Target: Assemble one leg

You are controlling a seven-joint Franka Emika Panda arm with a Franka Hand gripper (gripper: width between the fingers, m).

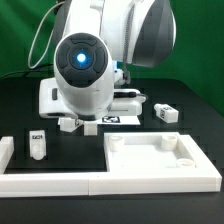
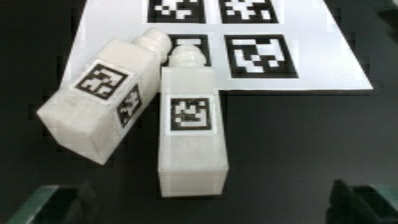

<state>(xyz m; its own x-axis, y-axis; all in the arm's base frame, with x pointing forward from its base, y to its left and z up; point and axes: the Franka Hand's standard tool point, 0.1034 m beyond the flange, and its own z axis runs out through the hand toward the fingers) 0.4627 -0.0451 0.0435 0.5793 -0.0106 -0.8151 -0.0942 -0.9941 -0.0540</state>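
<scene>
My gripper is to grab the straight leg by its plain square end next, so the leg's narrow peg stays free to go into the slab.
In the wrist view two white legs lie side by side on the black table. One leg lies straight between my fingers, its tag facing up. The other leg lies tilted against it. My gripper is open, and its dark fingertips stand wide apart above the near end of the straight leg, touching nothing. In the exterior view the arm's body hides the gripper, and the two legs show just below it. Another leg lies at the exterior view's left and another at its right.
The marker board lies just beyond the two legs, also seen in the exterior view. The large white slab with a raised rim lies at the front right. A white rail runs along the front edge.
</scene>
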